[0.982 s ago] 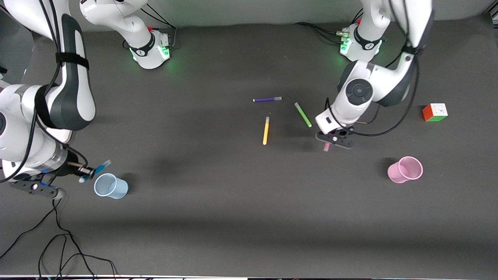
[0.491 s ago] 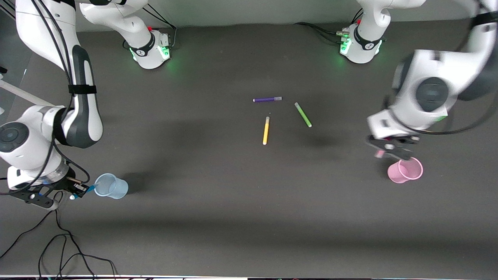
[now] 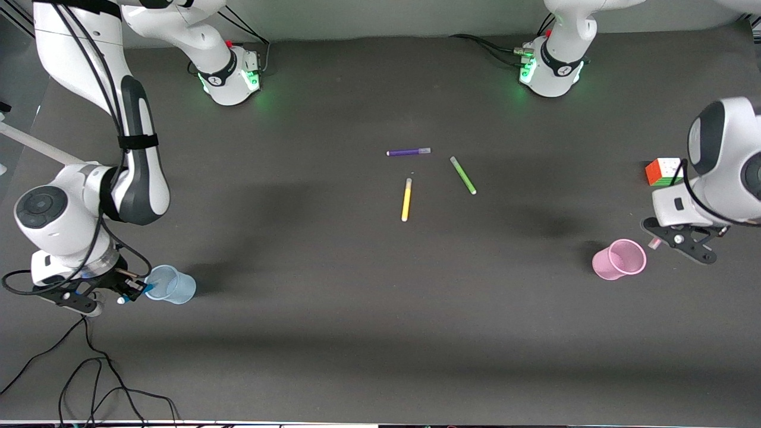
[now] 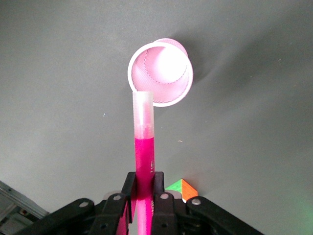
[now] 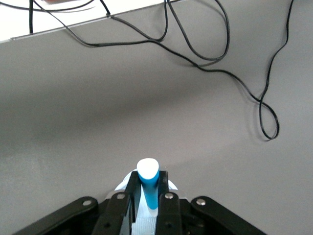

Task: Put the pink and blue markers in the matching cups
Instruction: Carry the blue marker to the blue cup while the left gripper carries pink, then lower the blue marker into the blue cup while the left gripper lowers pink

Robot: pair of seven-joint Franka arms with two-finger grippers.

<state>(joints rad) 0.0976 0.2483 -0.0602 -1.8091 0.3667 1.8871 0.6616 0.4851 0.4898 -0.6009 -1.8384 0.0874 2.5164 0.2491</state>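
Note:
The pink marker's pale cap (image 3: 654, 243) is hanging short of the cup's rim. My left gripper needs to lower the pink marker about 12 cm, into the pink cup (image 3: 644, 257), before it lets go.
My right gripper (image 3: 131, 292) is shut on the blue marker (image 3: 145, 288), which tilts with its lower end in the mouth of the pale blue cup (image 3: 173, 285). In the right wrist view the marker's white end (image 5: 147, 167) sticks up between the fingers, with the cup (image 5: 146, 219) beneath. My left gripper (image 3: 664, 238) is shut on the pink marker (image 3: 654, 243), held in the air beside the pale pink cup (image 3: 619, 259). In the left wrist view the marker (image 4: 145, 152) points its pale cap toward the cup's rim (image 4: 161, 73).
A purple marker (image 3: 408, 152), a green marker (image 3: 463, 175) and a yellow marker (image 3: 406, 200) lie mid-table. A colour cube (image 3: 664, 171) stands near the left arm's gripper. Black cables (image 3: 89, 368) trail by the right arm's end.
My left gripper carried the pink marker from mid-table toward the left arm's end, past the pink cup. My right gripper lowered the blue marker and tipped its end into the blue cup's mouth.

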